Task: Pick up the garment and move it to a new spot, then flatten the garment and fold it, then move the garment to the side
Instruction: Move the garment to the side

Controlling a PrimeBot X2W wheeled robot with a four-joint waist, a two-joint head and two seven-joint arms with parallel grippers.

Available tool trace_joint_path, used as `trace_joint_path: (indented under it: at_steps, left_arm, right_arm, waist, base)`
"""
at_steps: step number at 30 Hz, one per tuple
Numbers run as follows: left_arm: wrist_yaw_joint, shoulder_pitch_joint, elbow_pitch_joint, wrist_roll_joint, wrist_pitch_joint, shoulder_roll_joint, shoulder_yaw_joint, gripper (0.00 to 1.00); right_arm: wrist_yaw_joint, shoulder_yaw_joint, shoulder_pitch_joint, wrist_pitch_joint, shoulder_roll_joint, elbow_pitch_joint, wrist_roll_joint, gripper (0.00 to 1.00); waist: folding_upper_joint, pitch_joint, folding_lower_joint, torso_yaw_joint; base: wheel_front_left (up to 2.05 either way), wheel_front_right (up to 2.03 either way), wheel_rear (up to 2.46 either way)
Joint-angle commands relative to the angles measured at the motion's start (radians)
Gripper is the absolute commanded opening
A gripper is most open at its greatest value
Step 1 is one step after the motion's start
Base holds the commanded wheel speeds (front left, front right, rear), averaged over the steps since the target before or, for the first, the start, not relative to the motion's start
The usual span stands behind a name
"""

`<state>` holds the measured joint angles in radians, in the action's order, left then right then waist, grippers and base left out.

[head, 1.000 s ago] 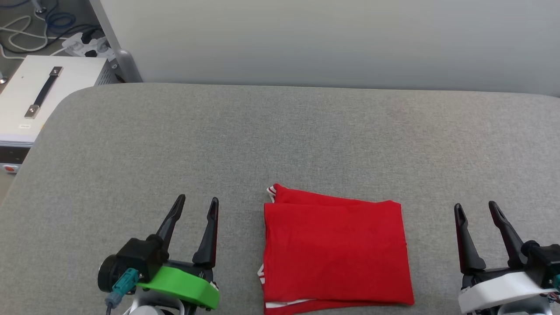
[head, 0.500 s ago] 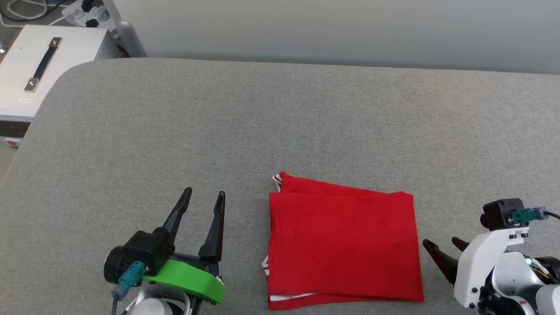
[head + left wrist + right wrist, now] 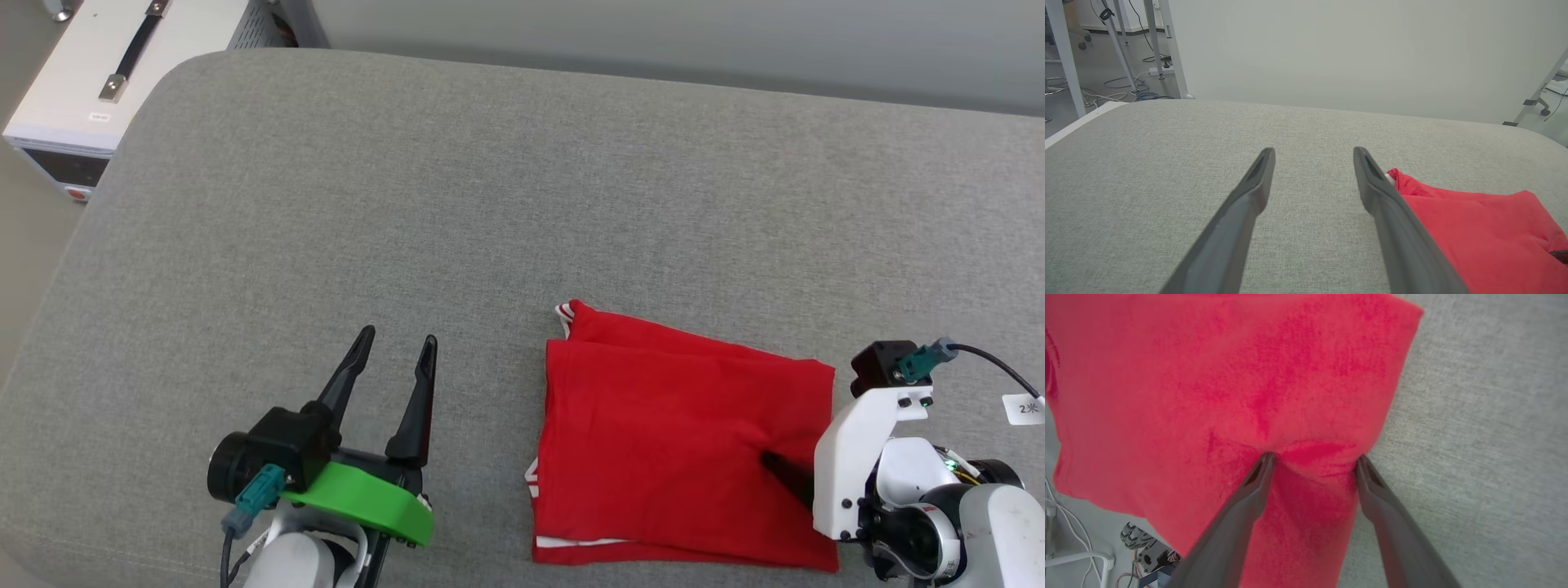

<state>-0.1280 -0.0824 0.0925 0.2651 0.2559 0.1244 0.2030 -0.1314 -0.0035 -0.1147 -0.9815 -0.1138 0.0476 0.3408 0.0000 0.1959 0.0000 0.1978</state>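
My right gripper pinches the folded garment (image 3: 647, 421) by its bunched red fold along the garment's folded edge (image 3: 784, 441) next, to move the garment to the side.
The garment (image 3: 678, 441) lies folded into a red rectangle on the grey padded table (image 3: 457, 204), with striped trim peeking out at its far left corner and near edge. My right gripper (image 3: 771, 461) is tipped down onto the garment's right edge. In the right wrist view its jaws (image 3: 1314, 456) stand open, both fingertips (image 3: 1265, 461) dig into the red garment (image 3: 1229, 375), and a small ridge of cloth bulges between them. My left gripper (image 3: 398, 335) is open over bare table, left of the garment (image 3: 1474, 228), its fingers (image 3: 1313, 150) holding nothing.
A white box (image 3: 106, 73) with a black handle stands off the table's far left corner. A pale wall (image 3: 653, 33) runs behind the table. Past the near table edge, cables and hardware (image 3: 1143, 551) lie below.
The head camera has tilted and turned, shifting the whole picture. My right gripper has swung from pointing up beside the garment to pressing onto its right edge. The left gripper has kept its place.
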Motion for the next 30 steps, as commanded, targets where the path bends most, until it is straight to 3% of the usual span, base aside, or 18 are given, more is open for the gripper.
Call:
trace_joint_path:
  at_steps: [1,9,10,11,12,21,30]
  left_arm:
    - [-0.003,-0.02,0.005,0.001,0.006,-0.008,0.005,1.0]
    - [-0.003,-0.036,0.011,0.003,0.006,-0.015,0.016,1.0]
    - [-0.003,-0.037,0.012,0.003,0.006,-0.015,0.016,1.0]
    - [-0.003,-0.039,0.013,0.003,0.006,-0.015,0.015,1.0]
    - [-0.003,-0.04,0.013,0.003,0.006,-0.015,0.014,1.0]
    - [-0.003,-0.024,0.016,0.023,0.006,-0.012,0.016,1.0]
    - [-0.003,-0.052,0.01,0.011,0.006,-0.005,0.111,1.0]
  right_arm:
    - [0.001,-0.003,-0.019,-0.003,0.009,-0.017,-0.003,1.0]
    - [0.001,0.044,-0.023,-0.01,0.028,-0.107,-0.011,1.0]
    - [0.001,0.053,-0.023,-0.008,0.027,-0.115,-0.009,0.35]
    - [0.001,0.059,-0.024,-0.002,0.024,-0.118,-0.009,0.11]
    - [0.001,0.067,-0.027,0.012,0.017,-0.121,-0.012,0.0]
    - [0.001,0.179,-0.06,0.167,-0.135,-0.067,-0.039,0.0]
    - [0.001,0.277,-0.081,0.185,-0.416,0.036,-0.051,0.0]
  waist:
    - [0.0,0.017,0.0,0.018]
    - [0.0,0.03,0.0,0.031]
    - [0.0,0.031,0.0,0.03]
    - [0.0,0.032,0.0,0.029]
    - [0.0,0.031,0.0,0.027]
    - [0.0,-0.005,0.0,-0.051]
    - [0.0,0.021,0.0,-0.186]
  base:
    - [0.0,0.0,0.0]
    - [0.0,0.0,0.0]
    - [0.0,0.0,0.0]
    - [0.0,0.0,0.0]
    - [0.0,0.0,0.0]
    - [0.0,0.0,0.0]
    - [0.0,0.0,0.0]
